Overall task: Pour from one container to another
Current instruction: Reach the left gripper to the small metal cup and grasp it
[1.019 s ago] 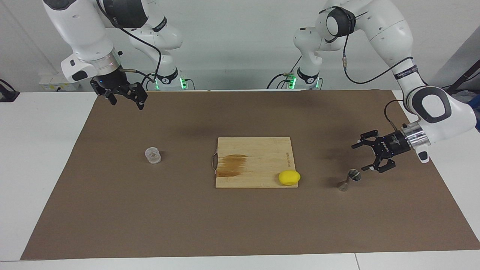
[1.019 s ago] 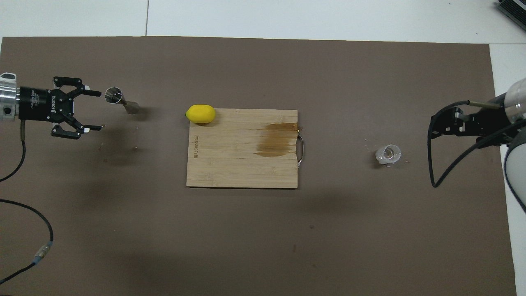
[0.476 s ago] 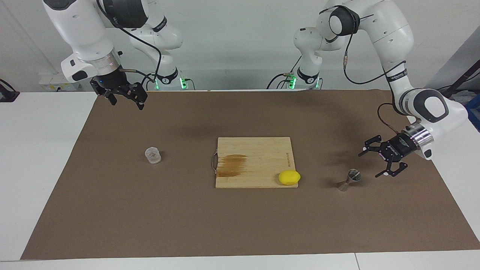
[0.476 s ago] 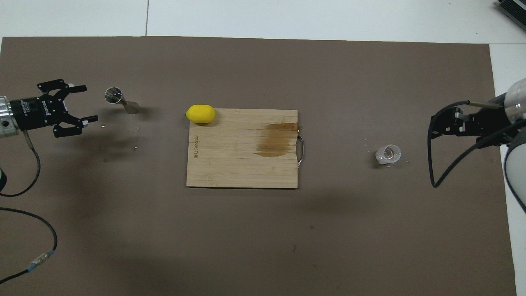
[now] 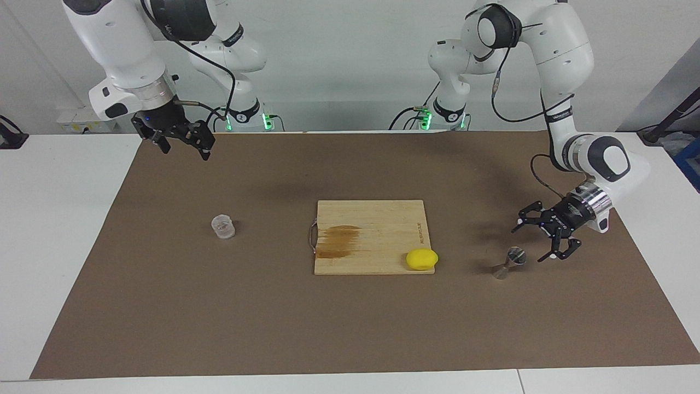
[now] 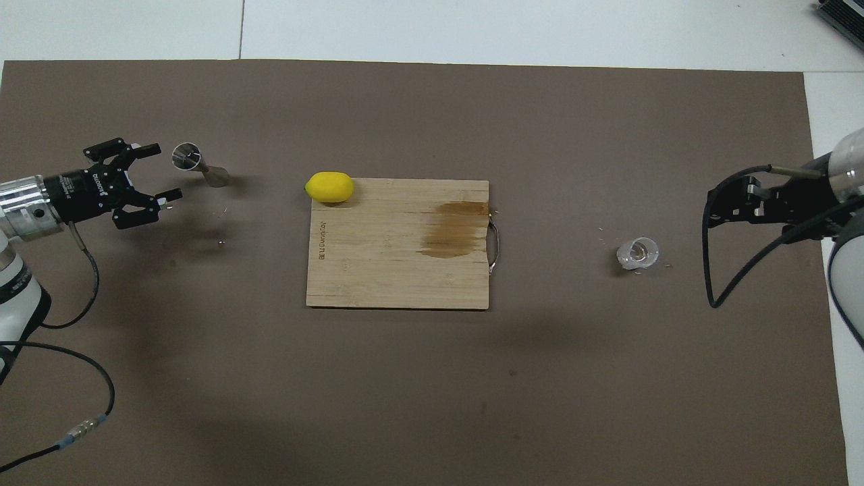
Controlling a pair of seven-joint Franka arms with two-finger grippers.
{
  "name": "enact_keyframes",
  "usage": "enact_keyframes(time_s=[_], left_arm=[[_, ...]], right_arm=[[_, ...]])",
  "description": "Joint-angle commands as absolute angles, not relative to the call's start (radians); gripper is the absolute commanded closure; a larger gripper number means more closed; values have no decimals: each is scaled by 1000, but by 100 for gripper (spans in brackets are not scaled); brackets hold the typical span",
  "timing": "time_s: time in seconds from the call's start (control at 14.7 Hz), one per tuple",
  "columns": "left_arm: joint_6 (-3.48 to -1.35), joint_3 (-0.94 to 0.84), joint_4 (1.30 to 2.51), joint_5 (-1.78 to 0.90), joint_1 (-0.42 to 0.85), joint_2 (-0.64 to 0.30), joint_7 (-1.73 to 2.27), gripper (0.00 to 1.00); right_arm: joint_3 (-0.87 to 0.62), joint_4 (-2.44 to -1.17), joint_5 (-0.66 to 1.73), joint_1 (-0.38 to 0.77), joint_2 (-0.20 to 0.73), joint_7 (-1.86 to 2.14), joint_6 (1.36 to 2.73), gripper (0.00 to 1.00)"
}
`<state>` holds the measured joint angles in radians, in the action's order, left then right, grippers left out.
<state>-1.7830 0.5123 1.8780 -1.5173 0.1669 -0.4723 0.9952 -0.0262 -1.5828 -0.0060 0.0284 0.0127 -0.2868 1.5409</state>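
Observation:
The left gripper's fingers stop short of the steel jigger's near edge point(image 6: 175, 158) and would miss if they closed now. The left gripper needs to move toward the jigger first, then close.
The steel jigger point(image 5: 508, 262) stands on the brown mat toward the left arm's end of the table; it also shows in the overhead view point(image 6: 199, 165). My left gripper point(image 5: 528, 244) is open and empty, low over the mat just beside the jigger, with its fingers pointing at it and not touching; it also shows in the overhead view point(image 6: 167, 171). The clear cup point(image 5: 223, 226) stands alone toward the right arm's end, and shows in the overhead view too point(image 6: 637, 252). My right gripper point(image 5: 185, 152) is open and empty, and waits raised over the mat's edge by its base point(image 6: 717, 208).
A wooden cutting board point(image 5: 377, 224) with a brown wet stain lies mid-table between the two containers. A yellow lemon point(image 5: 421, 259) sits on the board's corner closest to the jigger. The brown mat point(image 5: 350, 328) covers the table.
My left gripper drew back from the jigger, turned at the wrist and dropped lower, then came back beside the jigger's top. The right arm, cup and jigger have not moved.

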Motion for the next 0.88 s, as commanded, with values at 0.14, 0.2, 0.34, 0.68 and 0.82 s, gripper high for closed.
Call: enact_keyframes(time_s=[0.14, 0.2, 0.34, 0.68, 0.82], left_arm=[[-1775, 506, 1890, -1558, 179, -469, 931, 0], [-1775, 506, 1890, -1566, 183, -471, 924, 0], [-1781, 503, 1887, -1583, 189, -474, 913, 0], [-1801, 499, 1882, -1594, 198, -480, 907, 0], [-1815, 495, 1882, -1598, 201, -482, 904, 0]], right_arm=[[-34, -1603, -3, 15, -6, -279, 1545, 1], [-34, -1603, -3, 15, -6, -279, 1545, 1], [-34, -1603, -3, 15, -6, -279, 1545, 1], [-34, -1603, -3, 15, -6, -278, 1545, 1], [-34, -1603, -3, 15, -5, -278, 1542, 1]])
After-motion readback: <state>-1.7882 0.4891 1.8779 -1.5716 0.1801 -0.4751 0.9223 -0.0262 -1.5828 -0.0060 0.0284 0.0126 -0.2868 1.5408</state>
